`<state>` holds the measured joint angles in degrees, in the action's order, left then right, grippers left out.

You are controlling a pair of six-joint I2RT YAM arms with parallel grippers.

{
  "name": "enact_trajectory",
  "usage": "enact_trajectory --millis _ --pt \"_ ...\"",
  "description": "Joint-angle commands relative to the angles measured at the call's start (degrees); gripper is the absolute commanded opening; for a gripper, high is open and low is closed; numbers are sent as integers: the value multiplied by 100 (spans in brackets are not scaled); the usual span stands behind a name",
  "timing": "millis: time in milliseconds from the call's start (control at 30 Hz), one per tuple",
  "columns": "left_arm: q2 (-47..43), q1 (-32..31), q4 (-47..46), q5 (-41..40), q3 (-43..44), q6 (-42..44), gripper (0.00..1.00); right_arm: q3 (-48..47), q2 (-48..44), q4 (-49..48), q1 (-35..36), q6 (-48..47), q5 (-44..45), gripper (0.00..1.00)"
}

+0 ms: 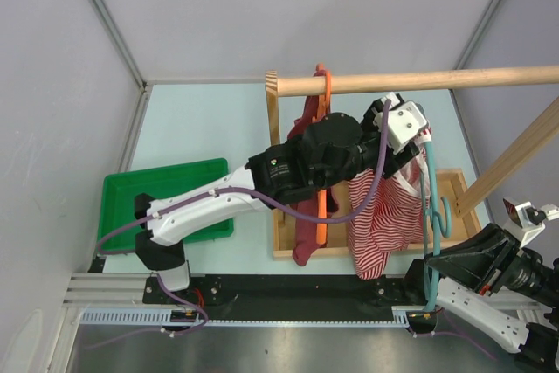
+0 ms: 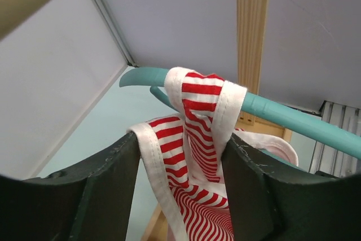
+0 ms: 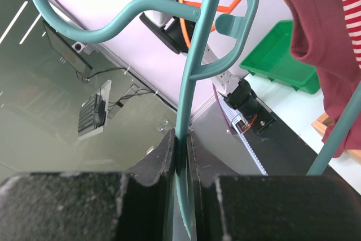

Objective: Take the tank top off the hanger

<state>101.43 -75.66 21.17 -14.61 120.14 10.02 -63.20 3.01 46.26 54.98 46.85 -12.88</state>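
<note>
My left gripper grabs the striped tank top's strap (image 1: 423, 138) (image 2: 195, 144) just below its loop next, which leaves the teal hanger arm free to slide out.
The red-and-white striped tank top (image 1: 384, 216) hangs from a teal hanger (image 1: 430, 216) in front of the wooden rail. In the left wrist view one strap (image 2: 203, 105) is looped over the tip of the teal hanger arm (image 2: 293, 119). My left gripper (image 2: 180, 156) is open just below that loop. Striped fabric lies loose between its dark fingers (image 2: 107, 184), and a white hem rests against the left one. Low on the right, my right gripper (image 3: 181, 142) is shut on one arm of the teal hanger (image 3: 194, 83), holding it off the rail.
A wooden rail (image 1: 419, 81) runs across the rack. From it hangs an orange hanger (image 1: 322, 207) with a maroon garment (image 1: 306, 224). The rack's wooden base frame (image 1: 284, 251) lies under the clothes. A green tray (image 1: 122, 194) sits at the left.
</note>
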Motion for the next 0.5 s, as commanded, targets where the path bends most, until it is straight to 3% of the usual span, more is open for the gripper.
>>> enact_trajectory --millis 0,33,67,233,467 --pt "-457 60 -69 143 -60 -18 59 -17 -81 -187 74 -88 155 0" --pt "-466 60 -60 134 -61 -9 51 -8 -90 -205 83 -97 155 0" --pt "-466 51 -52 134 -61 0 50 -8 -90 -249 92 -97 163 0" --pt "-466 60 -42 222 -78 -35 52 -96 -81 -275 188 -88 251 0" --pt "-211 60 -104 108 177 -70 46 9 -90 -319 224 17 164 0"
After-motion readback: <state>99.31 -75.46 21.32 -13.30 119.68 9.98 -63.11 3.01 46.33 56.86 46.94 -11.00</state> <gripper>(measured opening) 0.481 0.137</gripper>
